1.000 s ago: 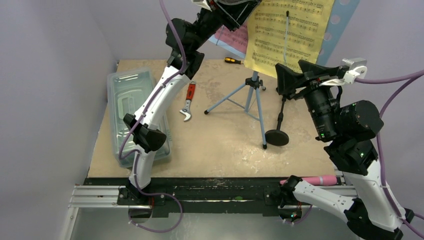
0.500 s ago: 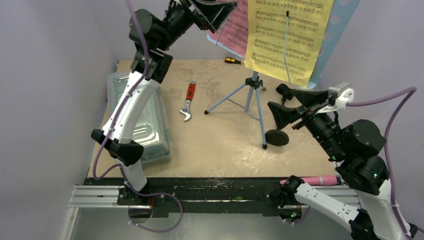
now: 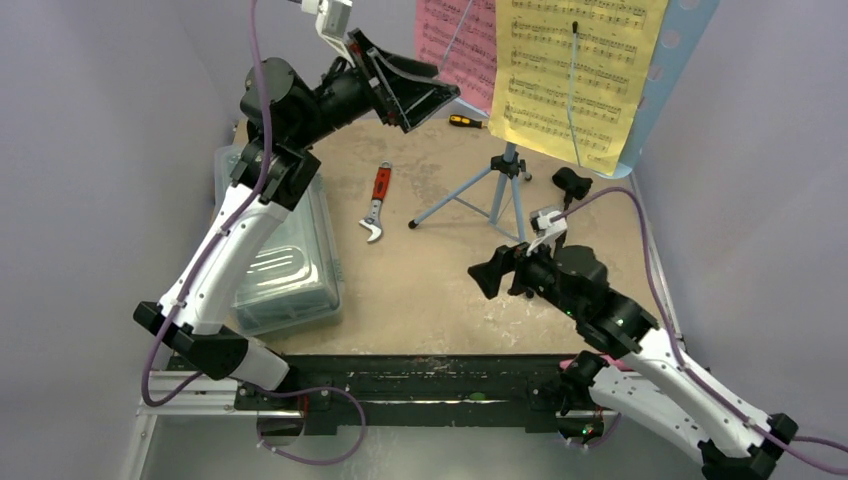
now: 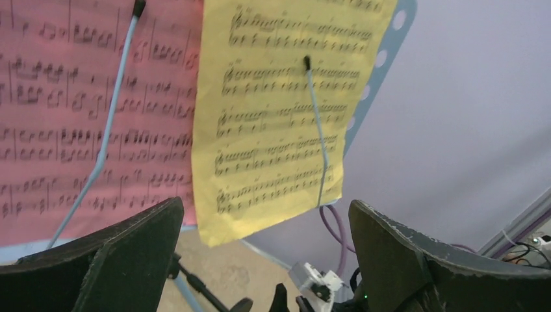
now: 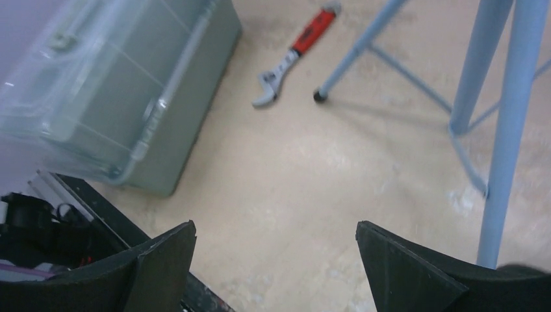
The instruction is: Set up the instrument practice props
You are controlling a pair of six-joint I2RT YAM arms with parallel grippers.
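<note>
My right gripper needs to set the black mic stand upright next, so it should grab the mic stand by its pole and leave the mic stand's top clip free.
The light blue music stand rests on its tripod at the back of the table. On its desk a pink page hangs to the left of a yellow page, each under a thin wire arm. My left gripper hovers open just left of the pink page and touches nothing. The wrist view shows both pages, pink and yellow, beyond the left gripper. The black mic stand's top clip shows; its base is hidden behind my right arm. My right gripper is open and empty, low over the table. The pink toy microphone is almost wholly hidden.
A red-handled wrench lies left of the tripod. A clear lidded box runs along the table's left edge. A small screwdriver lies at the back. The right wrist view shows the tripod leg, the wrench and the box.
My left gripper has opened and drawn back left from the pink page, which now hangs beside the yellow one. My right gripper has opened wide and swung down and left, away from the mic stand.
</note>
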